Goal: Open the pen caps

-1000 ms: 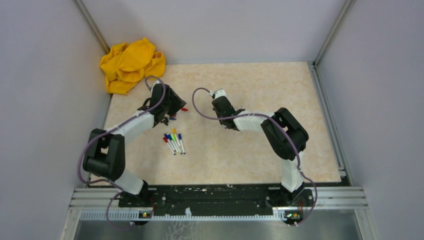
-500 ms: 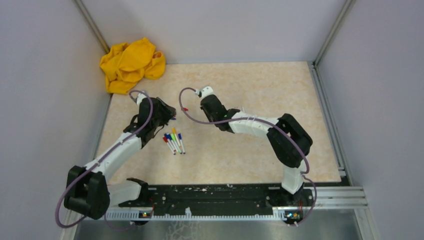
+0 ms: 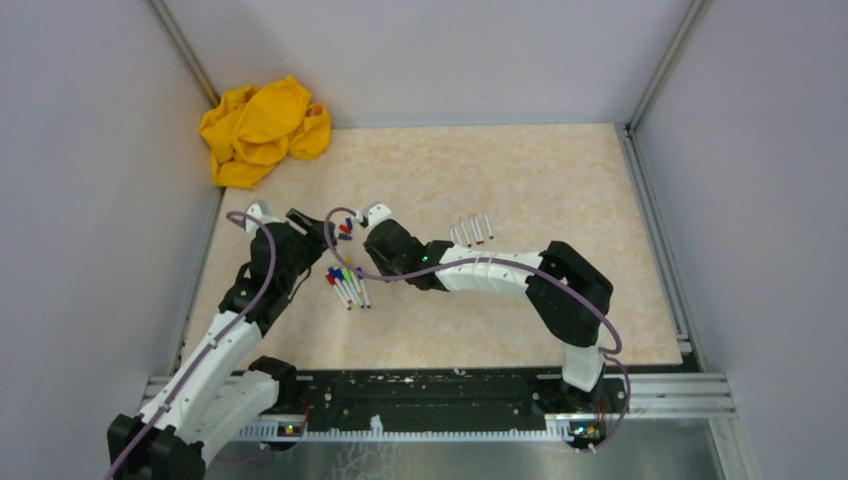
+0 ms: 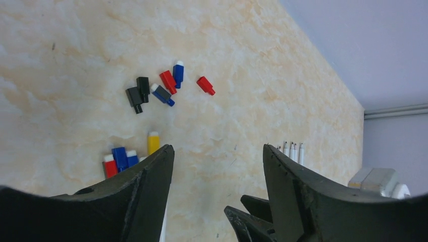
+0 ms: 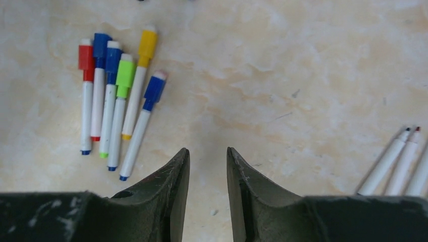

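Note:
The blue-capped marker at the row's end is the next one my right gripper will grab, by its white body (image 3: 365, 292) (image 5: 136, 144). The blue cap will stay free for my left gripper to open.
Several capped markers (image 5: 117, 96) lie side by side, their pen caps (image 5: 125, 72) red, blue, green and yellow; from above the row (image 3: 348, 286) lies near the left arm. Loose pen caps (image 4: 156, 88) in black, red and blue lie scattered just beyond it, one red cap (image 4: 205, 85) apart from the others. Several uncapped white barrels (image 3: 472, 231) lie to the right. My left gripper (image 4: 218, 151) hangs open and empty over the capped row. My right gripper (image 5: 208, 151) is open by a narrow gap, empty, just right of the row. Both grippers are close together.
A crumpled yellow cloth (image 3: 262, 130) lies at the table's far left corner. The beige marbled tabletop (image 3: 540, 300) is fenced by grey walls and metal rails on three sides. The uncapped barrels (image 5: 398, 161) lie close to the right gripper's right side.
Both grippers moved nearer and leftward to the capped row. The left gripper opened wider and drew back from the loose caps. The right arm's move uncovered the uncapped barrels.

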